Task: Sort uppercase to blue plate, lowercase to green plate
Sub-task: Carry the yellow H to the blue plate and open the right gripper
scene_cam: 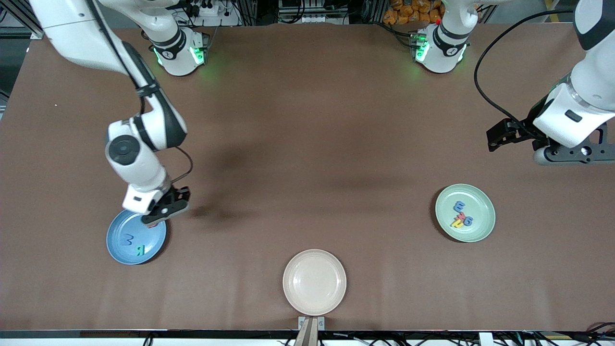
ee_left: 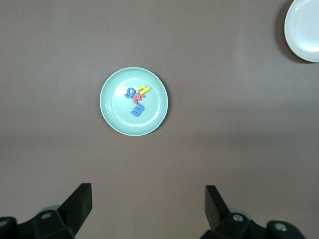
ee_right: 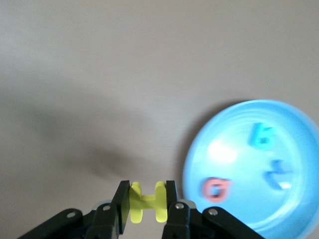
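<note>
The yellow H (ee_right: 148, 201) is outside the blue plate's rim (ee_right: 185, 178), so I need to move the H toward the teal R before I open my right gripper.
My right gripper (ee_right: 146, 188) is shut on the yellow H (ee_right: 147, 203), an uppercase letter, and hangs over the edge of the blue plate (scene_cam: 114, 250). On that plate lie the dark blue M (scene_cam: 128, 239), the teal R (scene_cam: 140, 250) and the red Q (ee_right: 216, 189). The green plate (scene_cam: 482, 229), toward the left arm's end of the table, holds the lowercase letters (scene_cam: 462, 215) in a small heap: two light blue, one yellow, one pinkish-red. My left gripper (ee_left: 148, 199) waits open and empty, high above the table near the green plate (ee_left: 152, 117).
A cream-white plate (scene_cam: 314, 282) with nothing on it sits near the front edge of the table, midway between the two coloured plates. Brown tabletop spreads between the plates and the arm bases.
</note>
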Available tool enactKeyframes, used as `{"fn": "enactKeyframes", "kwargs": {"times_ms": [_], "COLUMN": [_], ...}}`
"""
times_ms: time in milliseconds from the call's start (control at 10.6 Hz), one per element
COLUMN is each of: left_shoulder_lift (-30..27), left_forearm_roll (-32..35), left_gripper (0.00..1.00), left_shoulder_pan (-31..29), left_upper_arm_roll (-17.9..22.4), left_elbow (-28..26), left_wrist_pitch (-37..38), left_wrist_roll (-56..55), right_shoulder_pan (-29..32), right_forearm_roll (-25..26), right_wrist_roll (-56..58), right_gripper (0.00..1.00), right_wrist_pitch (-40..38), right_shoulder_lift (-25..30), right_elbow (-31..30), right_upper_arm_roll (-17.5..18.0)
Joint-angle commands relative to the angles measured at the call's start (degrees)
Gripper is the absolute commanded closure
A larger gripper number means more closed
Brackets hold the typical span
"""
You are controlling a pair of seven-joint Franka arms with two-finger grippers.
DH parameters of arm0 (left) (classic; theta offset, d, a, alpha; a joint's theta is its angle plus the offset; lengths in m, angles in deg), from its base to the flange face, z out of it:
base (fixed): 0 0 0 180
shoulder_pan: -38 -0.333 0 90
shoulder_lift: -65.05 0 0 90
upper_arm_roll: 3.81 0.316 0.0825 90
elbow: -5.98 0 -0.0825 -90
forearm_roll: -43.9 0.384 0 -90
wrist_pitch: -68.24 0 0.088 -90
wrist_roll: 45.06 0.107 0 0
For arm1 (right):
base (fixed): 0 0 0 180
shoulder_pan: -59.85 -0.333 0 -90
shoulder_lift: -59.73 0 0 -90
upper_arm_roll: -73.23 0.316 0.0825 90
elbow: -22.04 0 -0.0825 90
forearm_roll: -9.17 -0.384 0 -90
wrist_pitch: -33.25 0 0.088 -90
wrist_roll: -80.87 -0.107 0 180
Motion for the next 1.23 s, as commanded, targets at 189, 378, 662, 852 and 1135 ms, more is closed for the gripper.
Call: {"fn": "enactKeyframes", "kwargs": {"times_ms": [189,378,662,852,1135], "left_shoulder_lift": [-1.61,-1.53,-1.35,-1.35,-1.35], "left_forearm_roll": [1.3,1.13,0.95,1.48,1.39], "left_gripper": [0.0,0.0,0.0,0.0,0.0], "left_shoulder_pan": [-0.36,-0.36,-0.97,-0.45,-0.88], "left_upper_arm_roll": [-0.78,-1.48,-1.39,-1.48,-1.39], "left_elbow": [-1.51,-1.69,-1.17,-1.17,-1.08], "left_wrist_pitch": [-3.38,-3.74,-4.18,-4.18,-4.18], "left_wrist_roll": [-2.35,-2.44,-1.39,-1.73,-1.56], "right_shoulder_pan": [5.93,5.76,4.97,3.4,2.24], "right_forearm_roll": [0.42,-0.11,-0.46,-9.02,-11.62], "right_wrist_roll": [21.41,21.53,20.83,16.64,5.22], "right_gripper": [0.75,0.0,0.0,0.0,0.0], "right_wrist_pitch": [0.2,0.11,-2.07,-9.42,-20.42], "right_shoulder_lift": [-1.07,-1.07,0.94,4.62,10.95], "right_elbow": [5.91,5.92,5.48,5.48,5.48], "right_upper_arm_roll": [-1.91,-2.45,-2.89,-4.11,-4.83]}}
